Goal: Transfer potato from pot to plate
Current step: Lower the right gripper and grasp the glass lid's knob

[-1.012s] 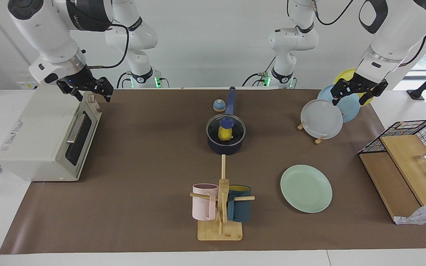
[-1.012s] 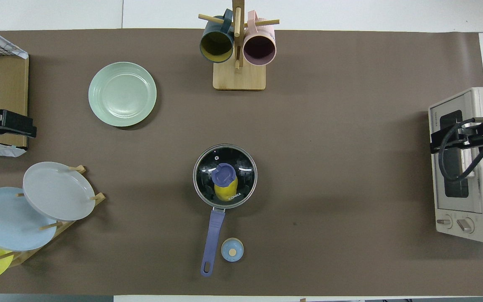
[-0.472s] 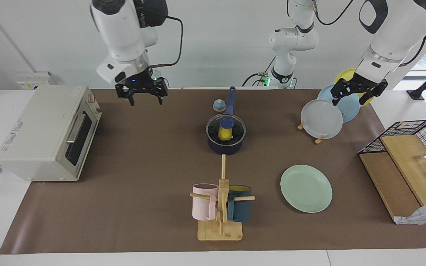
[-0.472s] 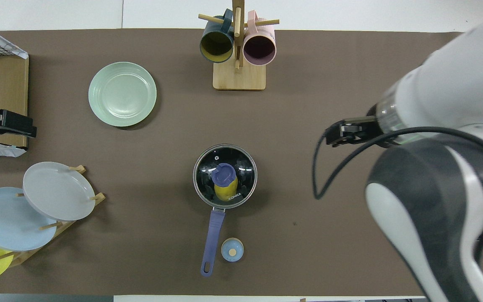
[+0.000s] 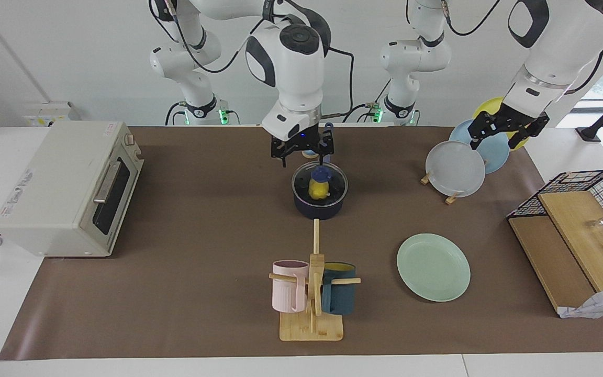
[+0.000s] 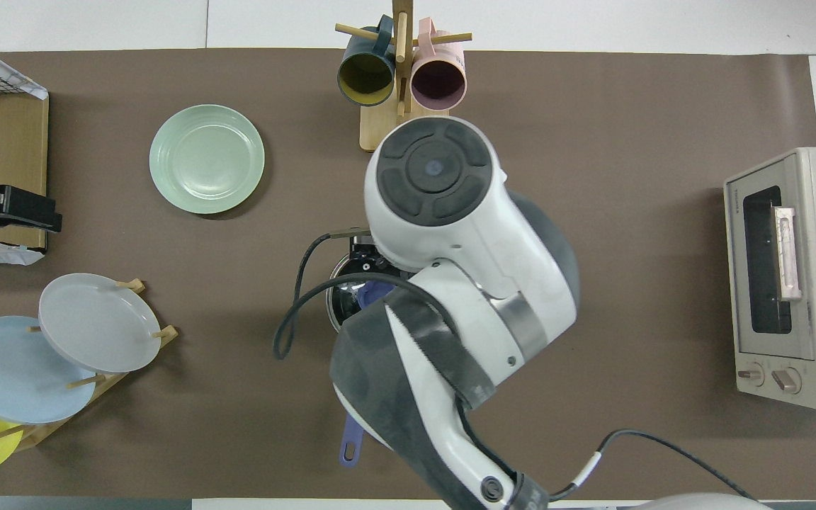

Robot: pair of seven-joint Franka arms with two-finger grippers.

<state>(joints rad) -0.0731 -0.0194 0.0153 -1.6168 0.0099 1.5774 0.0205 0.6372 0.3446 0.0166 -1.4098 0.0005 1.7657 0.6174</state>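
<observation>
The glass lid spreads wide across the whole pot. My right gripper needs to grab the lid by the narrow blue knob (image 6: pixel 373 292) next.
The navy pot (image 5: pixel 320 205) stands mid-table with a glass lid on it; the lid has a blue knob (image 5: pixel 321 173). The yellow potato (image 5: pixel 318 190) shows through the lid, inside the pot. My right gripper (image 5: pixel 304 155) hangs open well above the pot's edge farthest from the robots, touching nothing. In the overhead view the right arm covers the pot, with only some rim (image 6: pixel 336 301) and the handle's end (image 6: pixel 348 448) showing; the potato is hidden there. The mint-green plate (image 5: pixel 433 267) (image 6: pixel 207 159) lies empty toward the left arm's end. My left gripper (image 5: pixel 508 130) (image 6: pixel 22 209) waits open over the plate rack.
A toaster oven (image 5: pixel 66 188) stands at the right arm's end. A wooden mug rack (image 5: pixel 312 314) with a pink and a dark blue mug is farther from the robots than the pot. A rack of plates (image 5: pixel 456 168) and a wire basket (image 5: pixel 589 183) with boards are at the left arm's end.
My right arm has swung from above the toaster oven across the table to over the pot, and lower. The left arm, pot, lid and plate have not moved.
</observation>
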